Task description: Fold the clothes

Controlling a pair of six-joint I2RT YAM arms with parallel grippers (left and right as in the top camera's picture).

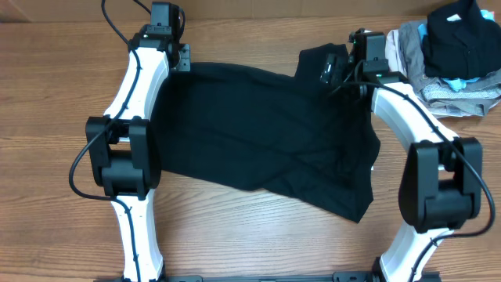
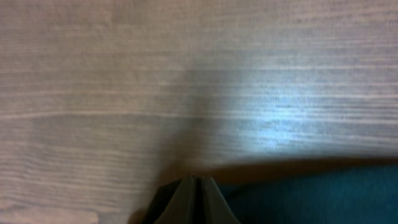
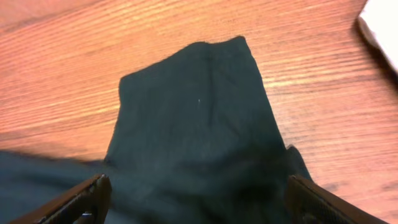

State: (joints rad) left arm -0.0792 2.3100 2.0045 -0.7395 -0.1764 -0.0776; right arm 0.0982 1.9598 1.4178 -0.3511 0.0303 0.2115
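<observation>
I will next grab the black T-shirt [image 1: 258,133] at the base of its sleeve with my right gripper to fold it, and that leaves the end of the sleeve free.
The clothes are one black T-shirt [image 1: 258,133], lying spread and rumpled across the middle of the wooden table. My left gripper [image 1: 182,56] sits at the shirt's far left corner. In the left wrist view it [image 2: 196,179] is shut, tips together on the shirt's edge, with bare wood just behind and dark cloth [image 2: 311,193] to the right. The shirt's edge is pinched between the tips. My right gripper [image 1: 330,72] hovers over the far right sleeve [image 3: 199,112]. It [image 3: 200,196] stands wide open, one finger on each side of the sleeve's base, holding nothing.
A pile of folded grey, beige and light-blue garments [image 1: 458,78] with a dark one on top lies at the far right corner. Its pale edge [image 3: 382,28] shows in the right wrist view. Bare wood [image 1: 258,235] lies in front of the shirt.
</observation>
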